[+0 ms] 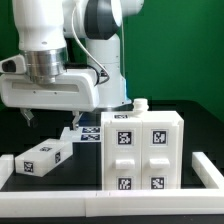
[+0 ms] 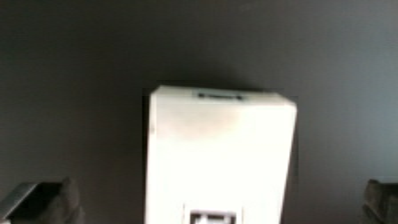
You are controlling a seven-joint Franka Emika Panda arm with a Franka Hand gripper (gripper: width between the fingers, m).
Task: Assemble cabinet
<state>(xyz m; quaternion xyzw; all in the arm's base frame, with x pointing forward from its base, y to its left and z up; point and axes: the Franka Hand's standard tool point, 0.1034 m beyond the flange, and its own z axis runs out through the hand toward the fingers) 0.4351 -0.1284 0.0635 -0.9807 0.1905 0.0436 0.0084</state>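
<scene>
My gripper is still high above the small white piece [image 1: 43,157] [image 2: 219,155], so closing now would miss it. It lowers to the piece first, then closes on it.
The cabinet's large white box body [image 1: 140,150] stands at the exterior view's right, with several tags on its front and a small white piece [image 1: 138,104] on its top. A smaller white cabinet panel piece [image 1: 40,158] with tags lies on the black table at the exterior view's left. My gripper [image 1: 40,116] hangs above this piece without touching it. In the wrist view the piece [image 2: 221,140] lies lengthwise between my fingers, a tag at its near end. My gripper [image 2: 214,200] is open wide, and one dark fingertip [image 2: 43,200] shows at each side edge.
The marker board [image 1: 86,134] lies flat on the table between the small piece and the cabinet body. A long low white border rail [image 1: 60,180] runs along the front of the table and up its sides. A green wall stands behind.
</scene>
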